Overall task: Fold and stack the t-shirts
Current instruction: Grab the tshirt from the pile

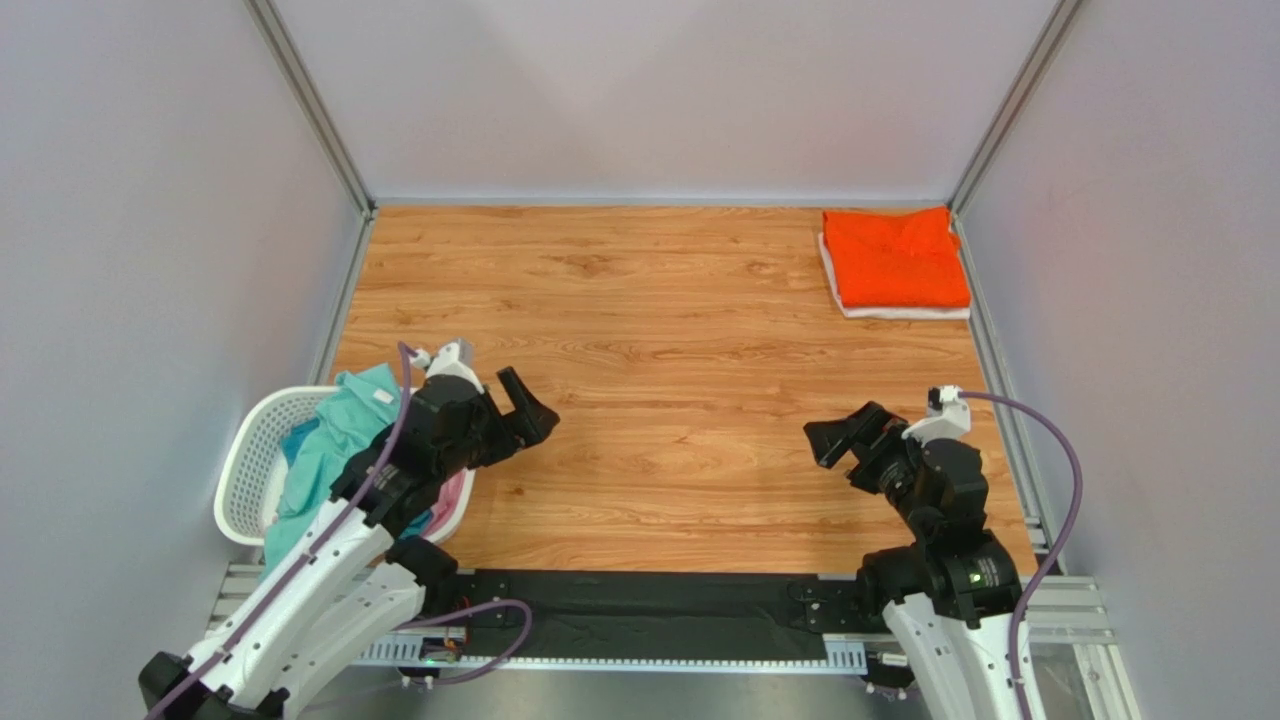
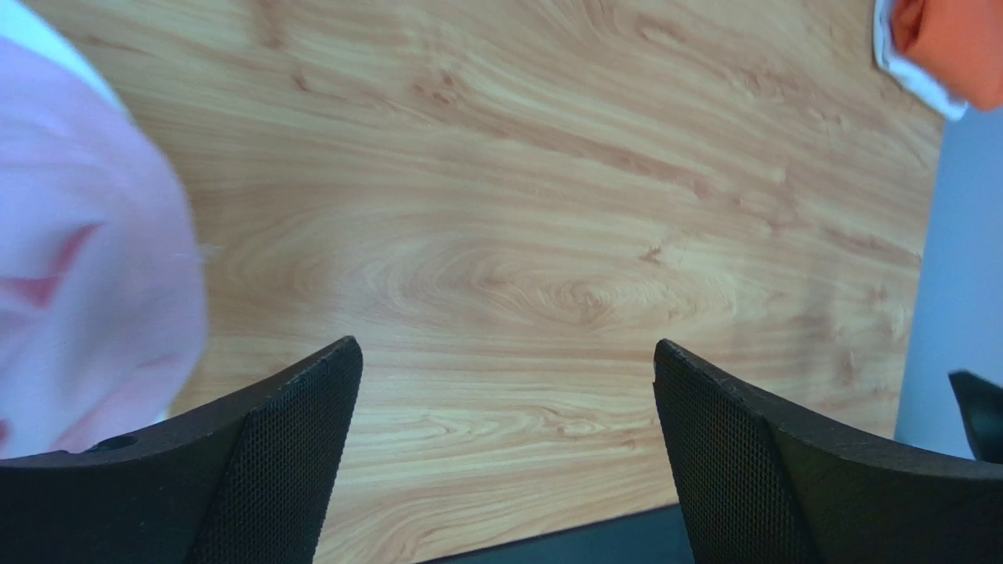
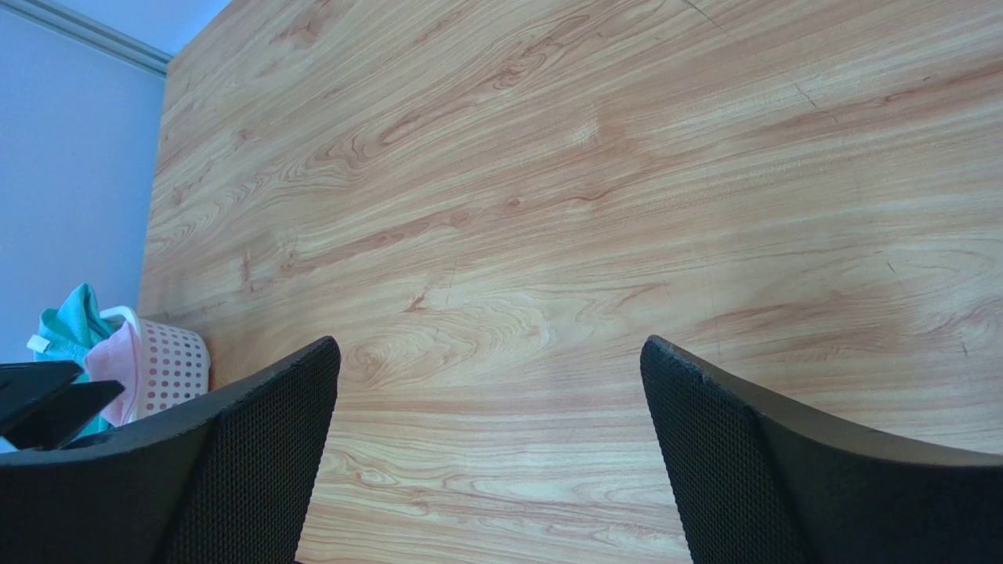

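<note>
I will next spread the mint-teal t-shirt, my left gripper grabbing its edge near the white tag (image 1: 377, 395), so the sleeve stays free for my right gripper.
A folded bright orange t-shirt (image 1: 896, 257) lies on a folded white t-shirt (image 1: 902, 311) at the far right corner of the table; both show in the left wrist view, the orange one (image 2: 956, 47) over the white one (image 2: 904, 68). A mint-teal t-shirt (image 1: 319, 450), a darker teal-blue one (image 1: 298, 441) and a pink one (image 1: 446, 504) sit in the white laundry basket (image 1: 250, 468) at the near left. The pink shirt (image 2: 82, 259) fills the left of the left wrist view. My left gripper (image 1: 526, 411) is open and empty beside the basket. My right gripper (image 1: 842, 435) is open and empty at the near right.
The wooden table (image 1: 661, 360) is walled by grey panels on three sides. A black strip (image 1: 646, 608) runs along the near edge between the arm bases. The basket (image 3: 171, 362) with the mint-teal shirt (image 3: 73, 329) shows at the left of the right wrist view.
</note>
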You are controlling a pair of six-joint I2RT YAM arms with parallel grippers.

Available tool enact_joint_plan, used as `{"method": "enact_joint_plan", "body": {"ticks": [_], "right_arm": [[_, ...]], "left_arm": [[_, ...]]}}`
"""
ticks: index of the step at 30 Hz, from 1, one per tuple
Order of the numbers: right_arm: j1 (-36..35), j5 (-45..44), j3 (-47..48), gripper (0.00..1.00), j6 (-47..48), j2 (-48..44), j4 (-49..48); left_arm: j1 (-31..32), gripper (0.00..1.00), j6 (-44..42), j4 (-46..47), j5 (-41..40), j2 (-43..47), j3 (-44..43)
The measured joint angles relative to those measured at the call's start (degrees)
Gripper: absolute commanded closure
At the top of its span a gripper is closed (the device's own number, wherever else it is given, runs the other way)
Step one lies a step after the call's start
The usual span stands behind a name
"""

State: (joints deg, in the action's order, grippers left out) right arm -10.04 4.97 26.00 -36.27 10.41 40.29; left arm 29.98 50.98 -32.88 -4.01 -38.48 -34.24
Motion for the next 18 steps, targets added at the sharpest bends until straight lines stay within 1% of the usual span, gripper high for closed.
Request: {"method": "enact_joint_plan", "body": {"ticks": [6, 9, 15, 18], "right_arm": [[0.0, -0.2, 0.0, 0.0, -0.2, -0.2, 0.2], [0.0, -0.2, 0.0, 0.0, -0.3, -0.5, 0.2], [0.0, -0.2, 0.0, 0.0, -0.3, -0.5, 0.2], [0.0, -0.1, 0.0, 0.0, -0.3, -0.5, 0.2]], "left_arm": [[0.0, 0.0, 0.5, -9.5, -11.7, 5.3, -6.0], [0.0, 0.0, 1.2, -13.7, -17.0, 5.8, -8.1], [-0.5, 0.0, 2.6, -21.3, -25.8, 2.4, -12.0], [-4.0, 0.0, 2.7, -23.6, -27.9, -1.4, -14.5]]}}
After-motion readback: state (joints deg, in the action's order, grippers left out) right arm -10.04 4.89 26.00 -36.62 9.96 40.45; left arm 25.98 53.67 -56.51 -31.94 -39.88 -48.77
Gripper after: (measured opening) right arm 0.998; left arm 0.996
